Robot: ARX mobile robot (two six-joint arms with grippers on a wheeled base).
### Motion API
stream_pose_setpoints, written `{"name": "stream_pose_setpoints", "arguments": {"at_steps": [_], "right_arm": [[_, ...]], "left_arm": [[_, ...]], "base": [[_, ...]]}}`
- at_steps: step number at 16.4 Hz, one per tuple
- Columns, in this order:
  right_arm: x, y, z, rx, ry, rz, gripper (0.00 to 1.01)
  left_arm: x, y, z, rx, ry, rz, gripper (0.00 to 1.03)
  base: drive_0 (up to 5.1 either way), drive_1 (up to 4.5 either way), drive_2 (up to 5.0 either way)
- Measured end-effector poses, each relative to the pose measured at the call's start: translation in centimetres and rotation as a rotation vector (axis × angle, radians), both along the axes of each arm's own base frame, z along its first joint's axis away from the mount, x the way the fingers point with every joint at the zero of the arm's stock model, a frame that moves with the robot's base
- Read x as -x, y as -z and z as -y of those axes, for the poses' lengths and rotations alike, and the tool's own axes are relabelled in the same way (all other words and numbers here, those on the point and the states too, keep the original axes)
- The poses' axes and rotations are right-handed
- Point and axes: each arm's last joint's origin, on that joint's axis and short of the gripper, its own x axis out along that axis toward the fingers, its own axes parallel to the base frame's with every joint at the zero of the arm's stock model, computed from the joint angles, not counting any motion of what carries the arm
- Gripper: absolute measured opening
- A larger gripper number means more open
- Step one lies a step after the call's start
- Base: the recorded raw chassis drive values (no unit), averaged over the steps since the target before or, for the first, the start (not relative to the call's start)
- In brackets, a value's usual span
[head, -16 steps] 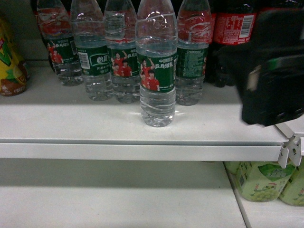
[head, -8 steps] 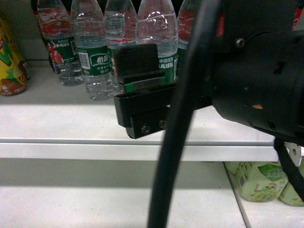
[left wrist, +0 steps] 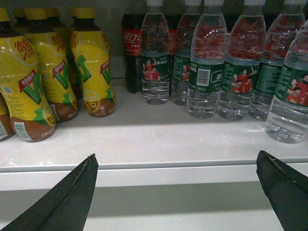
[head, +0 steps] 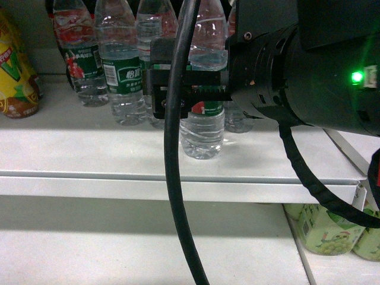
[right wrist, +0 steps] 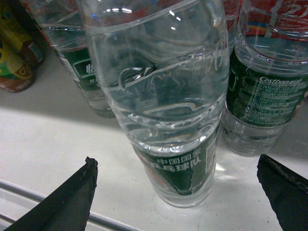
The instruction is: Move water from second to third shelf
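The water bottle's base (head: 202,149) must stay free to stand on the third shelf, so my right gripper should reach the water bottle and grab its labeled lower body (head: 208,108).
The water (right wrist: 168,96) is a clear ribbed bottle with a dark green label, standing upright in front of a row of like bottles (head: 122,77). In the head view its middle is mostly hidden, behind my right arm. My right gripper (right wrist: 176,161) is open, with one fingertip (right wrist: 89,166) left of the bottle's base and the other well off to its right, neither touching. In the head view that gripper (head: 187,89) sits at label height. My left gripper (left wrist: 175,155) hangs open before the shelf edge with nothing in it; the water (left wrist: 293,96) is at far right.
Yellow drink bottles (left wrist: 91,72) fill the shelf's left end, and cola bottles (left wrist: 131,48) stand at the back. The white shelf lip (head: 178,187) runs across; a lower shelf (head: 148,249) holds green packs (head: 323,228) at right. A thick black cable (head: 175,178) crosses the head view.
My right arm has swung in from the right, and its open gripper has come to the front water bottle. The arm and cable now cover much of the head view.
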Motion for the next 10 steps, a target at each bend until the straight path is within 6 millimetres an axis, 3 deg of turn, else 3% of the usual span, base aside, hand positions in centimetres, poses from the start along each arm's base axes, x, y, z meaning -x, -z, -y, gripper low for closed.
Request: {"name": "stream_pose_setpoints", "arguments": {"at_steps": [8,10], "right_arm": [[-3.8,1.2,-2.5,0.024,0.088,-0.007,0.98],[-3.9,1.1,-3.1,0.035,0.092,0.015,0.98]], "left_arm": [[0.0,0.0,0.0,0.000,0.000,0.000,0.98],[0.0,0.0,0.0,0.000,0.000,0.000,0.98]], "base": [[0.0,0.00,0.0],[0.0,0.00,0.0]]}}
